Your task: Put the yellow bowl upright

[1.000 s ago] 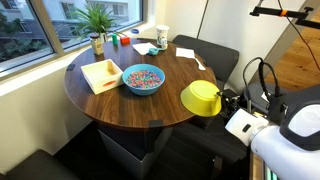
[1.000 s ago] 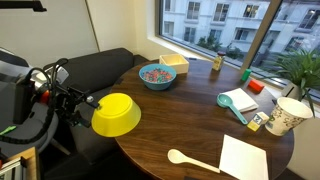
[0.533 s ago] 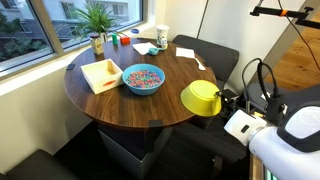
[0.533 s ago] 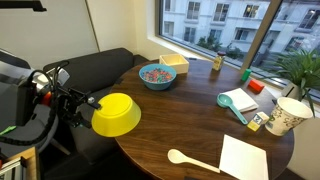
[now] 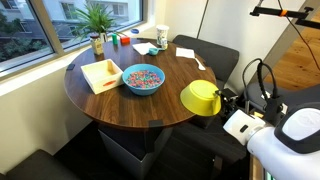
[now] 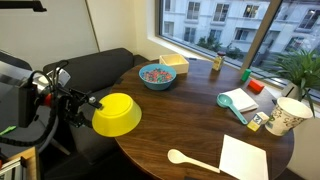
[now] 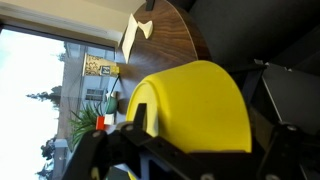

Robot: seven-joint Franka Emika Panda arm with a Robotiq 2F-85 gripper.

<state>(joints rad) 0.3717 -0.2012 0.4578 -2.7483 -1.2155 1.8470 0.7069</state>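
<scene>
My gripper needs to grab the yellow bowl's [image 5: 200, 97] rim at the table edge next, then turn the bowl upright from beyond the table.
The yellow bowl [image 5: 200, 97] [image 6: 116, 114] rests tipped at the edge of the round wooden table [image 5: 110, 102] [image 6: 195, 125], on the side nearest the arm, its flat base facing up. My gripper [image 5: 224, 101] [image 6: 84, 103] reaches in from beyond the table edge and stands open. In the wrist view the yellow bowl [image 7: 195, 100] fills the space between the two black fingers, with the gripper [image 7: 205, 135] straddling it. Whether the fingers touch the bowl's wall cannot be told.
A blue bowl [image 5: 143, 78] [image 6: 157, 74] with multicoloured contents sits mid-table beside a shallow wooden box [image 5: 102, 73] [image 6: 175, 63]. A paper cup [image 5: 162, 36] [image 6: 286, 115], a potted plant [image 5: 97, 18], a wooden spoon [image 6: 190, 159] and white paper [image 6: 245, 158] lie around. Black seats [image 5: 205, 50] [image 6: 95, 70] flank the table.
</scene>
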